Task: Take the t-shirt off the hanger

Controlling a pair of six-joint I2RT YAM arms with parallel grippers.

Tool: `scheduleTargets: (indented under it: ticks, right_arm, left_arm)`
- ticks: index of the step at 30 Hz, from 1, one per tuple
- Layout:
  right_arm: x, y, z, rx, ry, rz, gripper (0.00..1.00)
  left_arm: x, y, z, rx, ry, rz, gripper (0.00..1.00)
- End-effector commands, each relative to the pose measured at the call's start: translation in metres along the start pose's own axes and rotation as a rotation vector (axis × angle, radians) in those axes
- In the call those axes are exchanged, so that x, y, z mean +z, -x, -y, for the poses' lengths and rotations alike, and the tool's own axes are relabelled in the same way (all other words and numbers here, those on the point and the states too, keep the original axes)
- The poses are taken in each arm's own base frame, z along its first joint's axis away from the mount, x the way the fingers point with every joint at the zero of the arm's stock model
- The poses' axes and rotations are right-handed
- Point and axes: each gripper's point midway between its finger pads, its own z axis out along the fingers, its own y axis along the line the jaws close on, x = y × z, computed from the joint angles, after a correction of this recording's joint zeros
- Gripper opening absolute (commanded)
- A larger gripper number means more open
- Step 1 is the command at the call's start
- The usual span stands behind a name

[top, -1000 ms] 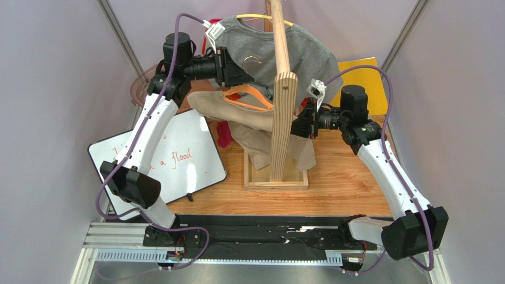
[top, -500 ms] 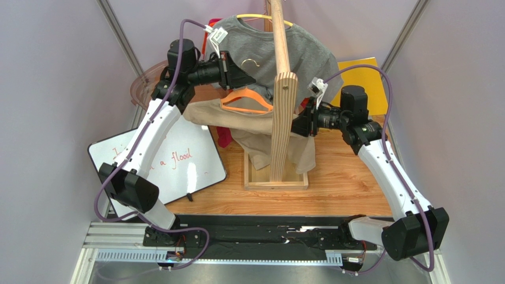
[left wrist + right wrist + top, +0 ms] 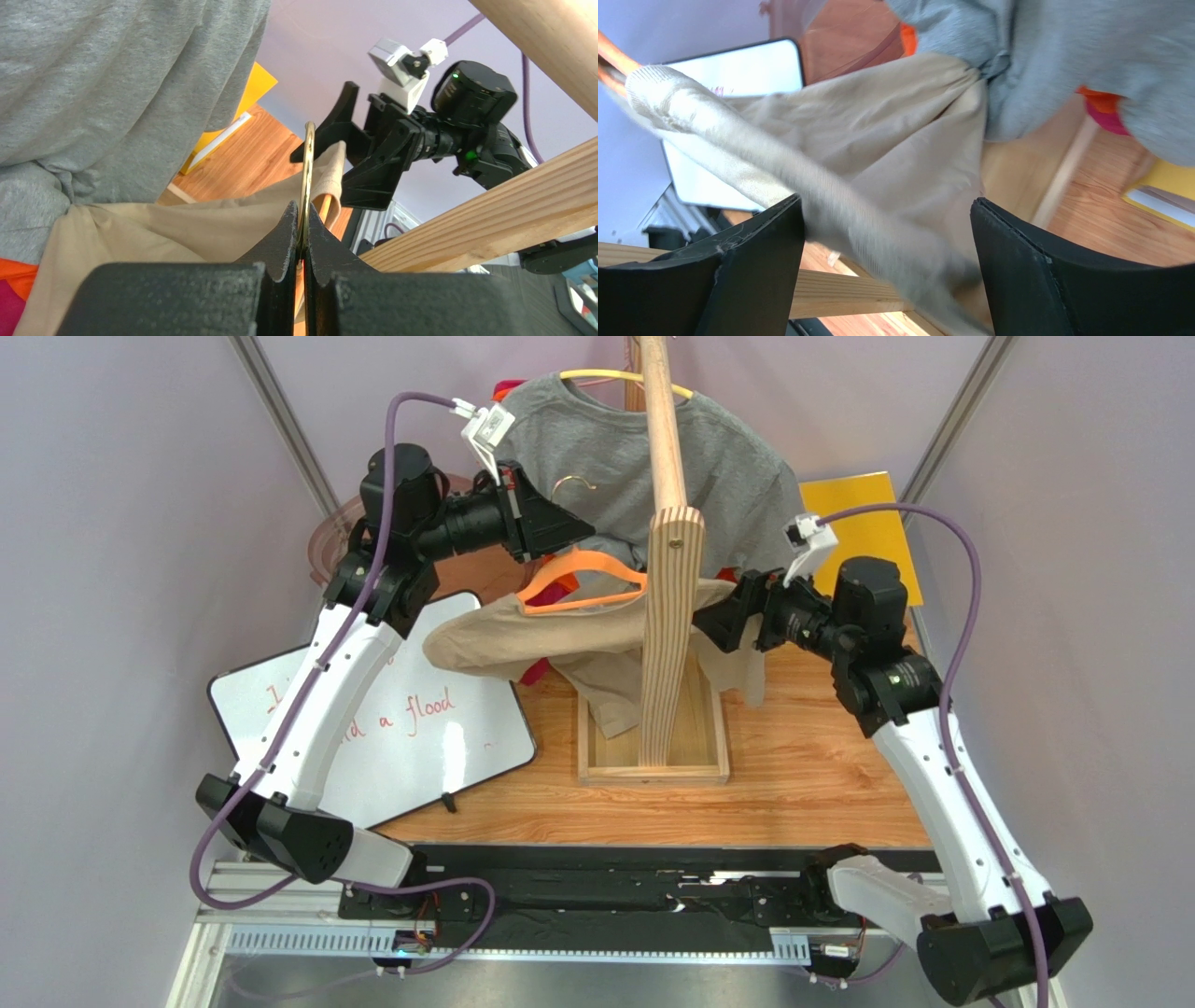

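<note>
My right gripper picks up the beige t-shirt [image 3: 561,633] by its loose upper fold [image 3: 713,599] next, to pull it off the orange hanger.
The beige t-shirt [image 3: 561,633] hangs on the orange hanger [image 3: 617,571], behind the wooden post and showing on both sides of it. My left gripper [image 3: 568,525] is shut on the hanger's thin gold hook [image 3: 307,168], which sticks up out of the jaws [image 3: 303,210]. The t-shirt [image 3: 175,227] spreads below them. My right gripper [image 3: 711,623] is open at the shirt's right side. In the right wrist view a blurred fold of the t-shirt [image 3: 864,210] runs loose through the gap between the wide-set fingers [image 3: 885,203]. An orange hanger tip [image 3: 606,50] shows at the far left.
A wooden rack post [image 3: 671,546] rises from a tray base [image 3: 655,756] between the arms. A grey t-shirt [image 3: 617,441] hangs behind on a yellow hanger. A whiteboard [image 3: 379,714] lies left, a yellow sheet [image 3: 863,511] right, and a pink cloth [image 3: 530,665] under the shirt.
My left gripper closed on the hanger's hook and drew it up and left. My right gripper opened, let go of the t-shirt, and its arm swung right.
</note>
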Motion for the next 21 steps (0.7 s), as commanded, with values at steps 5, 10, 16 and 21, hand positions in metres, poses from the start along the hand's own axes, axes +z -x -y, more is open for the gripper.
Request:
scheduleTargets:
  ticks: [5,10,16,21]
  right_arm:
    - [-0.037,0.006,0.013,0.008,-0.178,0.082,0.84]
    - [-0.041,-0.005,0.012,0.0,-0.159,0.094,0.83]
    - [-0.034,-0.023,0.023,0.005,-0.178,0.078,0.82]
    - [-0.03,-0.026,0.029,-0.006,-0.189,0.094,0.75]
  left_arm:
    - [-0.008,0.009,0.013,0.039,-0.012,0.031,0.0]
    - [-0.005,0.009,0.012,0.041,-0.015,0.013,0.0]
    - [-0.004,0.008,0.01,0.058,-0.014,-0.009,0.0]
    - [-0.006,0.009,0.012,0.064,-0.009,-0.018,0.0]
